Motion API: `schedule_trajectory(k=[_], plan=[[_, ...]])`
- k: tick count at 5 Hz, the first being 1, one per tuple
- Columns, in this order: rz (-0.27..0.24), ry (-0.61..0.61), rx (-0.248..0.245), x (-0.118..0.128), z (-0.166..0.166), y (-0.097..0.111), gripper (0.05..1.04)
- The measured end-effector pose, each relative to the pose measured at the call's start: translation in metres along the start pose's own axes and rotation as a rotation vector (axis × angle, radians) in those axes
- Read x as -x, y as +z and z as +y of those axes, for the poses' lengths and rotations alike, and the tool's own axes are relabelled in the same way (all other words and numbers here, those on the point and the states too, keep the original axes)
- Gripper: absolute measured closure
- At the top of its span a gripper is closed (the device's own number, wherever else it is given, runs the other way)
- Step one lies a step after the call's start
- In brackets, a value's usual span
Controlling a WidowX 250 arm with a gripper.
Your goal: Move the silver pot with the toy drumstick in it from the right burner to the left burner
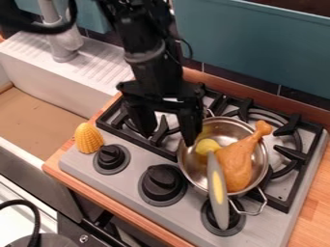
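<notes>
My gripper is going to grab the metal pot (185, 166) by its rim next, so that it can shift the pot over to the bare burner.
My gripper (169, 135) hangs over the middle of the stove, its two fingers spread apart with nothing between them. The right finger is beside the left rim of a metal pot (185, 166); whether they touch I cannot tell. In the pot lies a toy drumstick (236, 164), its bone end over the back right rim. A round yellow piece (207, 146) sits to its left. A grey and yellow long object (218, 190) leans over the pot's front edge. Left of the gripper, a yellow corn-like toy (88, 138) stands at the stove's left corner.
The pot stands on the black burner grates (291, 153). Black knobs (161, 182) line the stove's front, one partly under the pot's handle. A white sink (48, 103) with a grey faucet (62, 41) lies at the left. A teal wall panel (258, 48) rises behind.
</notes>
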State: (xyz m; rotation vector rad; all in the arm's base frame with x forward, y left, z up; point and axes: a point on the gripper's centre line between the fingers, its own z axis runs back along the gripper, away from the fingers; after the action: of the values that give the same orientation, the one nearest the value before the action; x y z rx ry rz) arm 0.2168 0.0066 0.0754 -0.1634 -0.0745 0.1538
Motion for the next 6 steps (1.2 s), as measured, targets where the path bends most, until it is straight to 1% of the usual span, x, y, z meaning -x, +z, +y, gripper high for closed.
schedule_trajectory(k=[1, 2, 3, 4, 6], plan=[[-0.001, 0.012, -0.004, 0.005, 0.001, -0.005, 0.086], [-0.003, 0.004, -0.02, 0.01, -0.004, -0.011, 0.086], [-0.023, 0.007, -0.034, 0.008, -0.006, -0.013, 0.086], [-0.031, 0.014, -0.042, 0.009, -0.006, -0.017, 0.086], [-0.036, 0.019, -0.054, 0.009, -0.006, -0.023, 0.086]])
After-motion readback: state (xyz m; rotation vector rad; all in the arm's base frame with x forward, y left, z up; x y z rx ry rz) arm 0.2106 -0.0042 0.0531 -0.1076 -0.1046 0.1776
